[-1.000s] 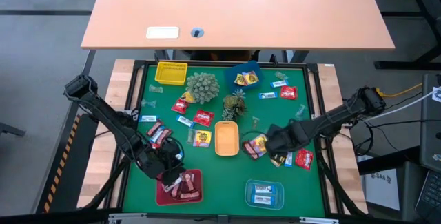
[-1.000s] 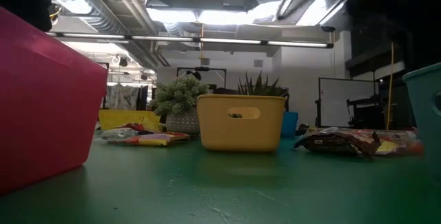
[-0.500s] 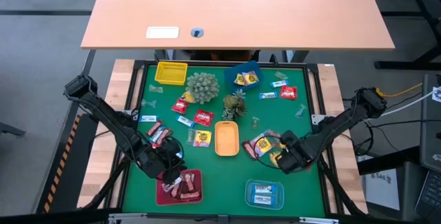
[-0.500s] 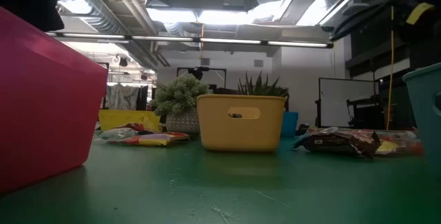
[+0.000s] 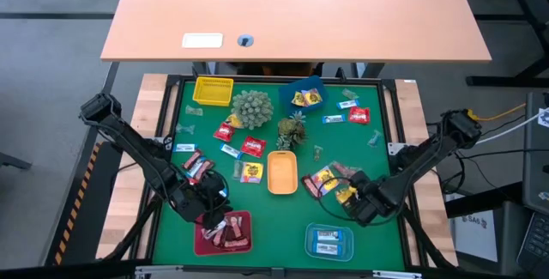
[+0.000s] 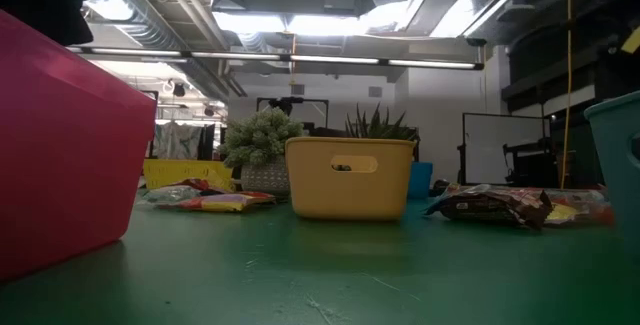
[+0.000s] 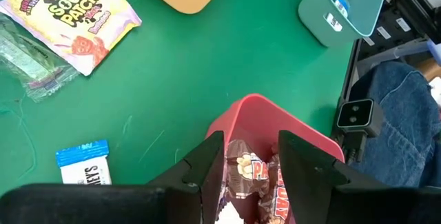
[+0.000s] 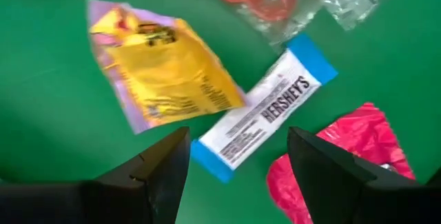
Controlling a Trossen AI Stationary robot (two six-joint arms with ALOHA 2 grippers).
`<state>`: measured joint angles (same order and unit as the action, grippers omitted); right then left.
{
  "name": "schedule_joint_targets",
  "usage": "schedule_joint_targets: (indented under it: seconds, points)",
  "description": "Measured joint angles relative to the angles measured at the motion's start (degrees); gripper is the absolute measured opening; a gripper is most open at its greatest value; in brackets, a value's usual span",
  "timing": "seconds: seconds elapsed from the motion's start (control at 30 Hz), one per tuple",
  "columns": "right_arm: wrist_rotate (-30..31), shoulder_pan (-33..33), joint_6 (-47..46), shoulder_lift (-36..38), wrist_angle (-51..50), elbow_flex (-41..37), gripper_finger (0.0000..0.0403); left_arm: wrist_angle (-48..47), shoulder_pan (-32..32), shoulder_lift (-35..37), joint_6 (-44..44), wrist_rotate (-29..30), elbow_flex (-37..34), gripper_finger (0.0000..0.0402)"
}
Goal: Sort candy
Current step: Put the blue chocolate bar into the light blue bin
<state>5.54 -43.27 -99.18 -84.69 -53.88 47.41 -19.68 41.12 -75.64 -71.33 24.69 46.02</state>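
My right gripper's fingers hang above the Hershey's bar (image 8: 258, 114) on the green mat, so it lowers before it closes on the bar.
Wrapped candy lies scattered on the green mat (image 5: 274, 206). My left gripper (image 7: 251, 162) hovers open over the red tray (image 5: 244, 246); brown-pink candies (image 7: 245, 174) lie in the tray below its fingers. My right gripper (image 8: 238, 176) points straight down, open, at the mat's near right (image 5: 364, 206). Under it lie a blue-white Hershey's candy (image 8: 265, 117), a yellow one (image 8: 165, 76) and a red one (image 8: 344, 158), all flat on the mat and untouched.
A teal tray (image 5: 310, 241) with blue-white candies stands near the front edge. An orange tray (image 5: 282, 172) sits mid-mat, with yellow (image 5: 213, 90) and blue (image 5: 302, 87) trays at the back. Two spiky plants (image 5: 251, 107) (image 5: 292, 130) stand between them.
My right gripper has moved toward the table's near edge and a little to the right, sinking closer to the mat, and its wrist has rolled. It stays open. My left gripper has kept still over the red tray.
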Motion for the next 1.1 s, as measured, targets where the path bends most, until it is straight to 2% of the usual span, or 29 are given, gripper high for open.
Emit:
schedule_joint_targets:
  seconds: [0.5,0.97,1.1]
  points:
    - [0.02,0.11,-0.17,-7.58,0.29,-0.39,0.0243,0.00,0.00,0.00,-0.02,0.37,0.00,0.0124]
    - [-0.17,0.11,0.66,-7.89,0.50,-0.54,0.0243,-0.02,0.00,0.00,-0.02,1.40,0.00,0.0124]
    - [-0.14,0.11,5.09,-7.90,2.35,-0.69,0.0243,-0.02,-0.01,0.00,-0.02,1.46,0.00,0.0124]
